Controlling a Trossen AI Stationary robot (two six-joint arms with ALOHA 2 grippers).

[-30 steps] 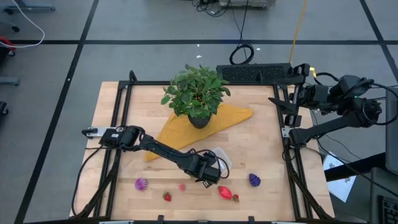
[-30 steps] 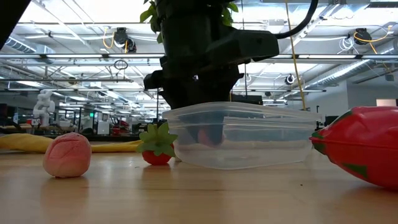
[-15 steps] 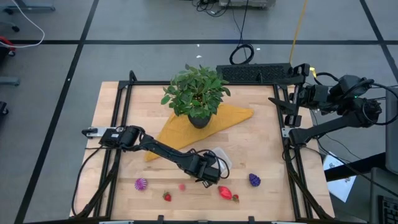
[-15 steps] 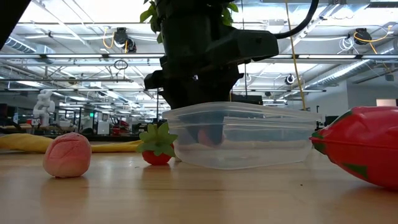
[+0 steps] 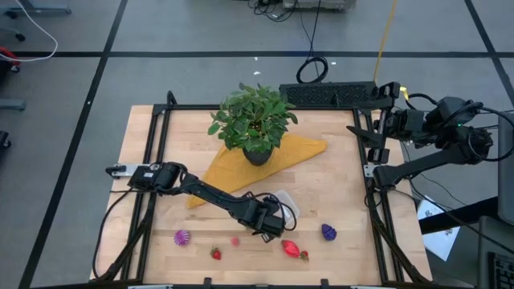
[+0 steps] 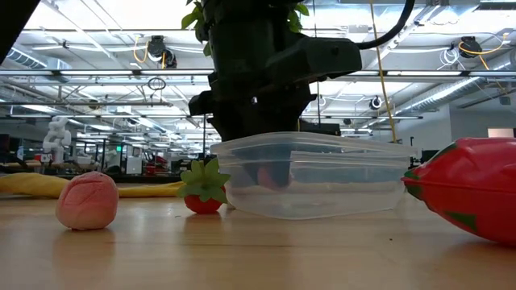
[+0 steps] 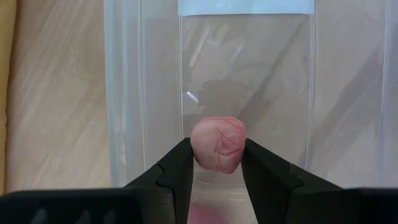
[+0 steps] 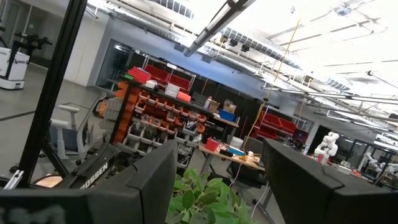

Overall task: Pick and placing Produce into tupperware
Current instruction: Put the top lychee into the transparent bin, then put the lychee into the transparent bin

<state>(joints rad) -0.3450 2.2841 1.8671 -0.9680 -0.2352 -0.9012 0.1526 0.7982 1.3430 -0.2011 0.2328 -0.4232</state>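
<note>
My left gripper should release the pink round fruit (image 7: 217,143) next, because the fruit is inside the sides of the clear tupperware and would rest inside.
My left gripper (image 5: 271,222) reaches over the near end of the clear tupperware (image 5: 283,205) and is shut on a pink round fruit (image 7: 217,143). Seen through the tupperware's wall (image 6: 314,187), that fruit is a pink blur (image 6: 269,176). More produce lies on the table near its near edge: a magenta knobbly piece (image 5: 182,237), a small strawberry (image 5: 215,254), a second pink piece (image 5: 235,240), a large red fruit (image 5: 293,250) and a purple piece (image 5: 328,232). My right gripper (image 8: 214,186) is open, parked off the table's right side. My left gripper pinches the pink round fruit across its middle (image 7: 200,149), one finger (image 7: 177,171) on each side. The fingers point down from above into the tupperware. Whether the fruit rests on the tupperware's floor I cannot tell.
A leafy potted plant (image 5: 254,120) stands on a yellow cloth (image 5: 297,151) toward the far side. A black frame (image 5: 161,144) runs along the table's left and right sides. Bare wood lies left of the tupperware. In the low view the strawberry (image 6: 203,189) sits beside the tupperware.
</note>
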